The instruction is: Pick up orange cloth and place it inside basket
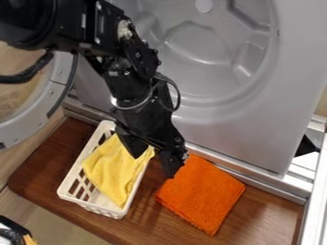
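Observation:
My gripper needs to grab the middle of the cloth beside the basket next, to put the orange cloth [203, 194] inside the white basket.
The orange cloth [203, 194] lies folded and flat on the brown wooden board, to the right of the basket. A white slotted basket [71, 179] stands on the left part of the board. My gripper [153, 166] hangs over the basket's right rim and the strip between basket and cloth. Its two fingers are spread apart with nothing between them; the left one is above the basket, the right one beside the orange cloth's upper left edge, partly covering it.
A yellow cloth [115, 168] lies inside the basket. Behind the board rises a grey machine panel [256, 129] with a round recess, and a round door [35, 112] stands at the left. A metal frame [313, 191] borders the right side. A dark object [11, 229] sits at the lower left corner.

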`<state>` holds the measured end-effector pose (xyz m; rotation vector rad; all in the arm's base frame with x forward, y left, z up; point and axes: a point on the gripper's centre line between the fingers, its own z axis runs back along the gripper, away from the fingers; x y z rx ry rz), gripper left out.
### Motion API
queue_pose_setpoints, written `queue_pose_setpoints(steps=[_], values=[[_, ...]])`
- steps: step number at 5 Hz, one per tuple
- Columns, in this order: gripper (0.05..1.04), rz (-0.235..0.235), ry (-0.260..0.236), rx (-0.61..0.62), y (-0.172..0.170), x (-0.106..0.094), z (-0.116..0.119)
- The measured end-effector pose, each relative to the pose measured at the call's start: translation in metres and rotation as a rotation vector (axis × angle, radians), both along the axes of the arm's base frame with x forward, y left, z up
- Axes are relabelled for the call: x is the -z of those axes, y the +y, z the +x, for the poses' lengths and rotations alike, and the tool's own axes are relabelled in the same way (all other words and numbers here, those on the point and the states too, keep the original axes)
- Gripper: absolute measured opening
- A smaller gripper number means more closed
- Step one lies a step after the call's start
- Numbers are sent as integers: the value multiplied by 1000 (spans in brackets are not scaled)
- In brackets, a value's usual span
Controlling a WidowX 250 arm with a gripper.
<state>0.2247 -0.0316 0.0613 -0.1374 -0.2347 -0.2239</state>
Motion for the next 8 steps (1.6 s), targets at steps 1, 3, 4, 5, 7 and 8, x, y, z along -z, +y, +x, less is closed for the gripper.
queue_pose_setpoints(steps=[1,3,4,5,7,8], values=[[999,-3,17,-2,-1,5,-1],[999,-9,67,94,-22,61,28],[999,25,52,129,-31,90,39],[999,54,36,139,-35,105,48],[1000,72,65,133,-37,134,58],[965,52,68,109,-41,138,65]])
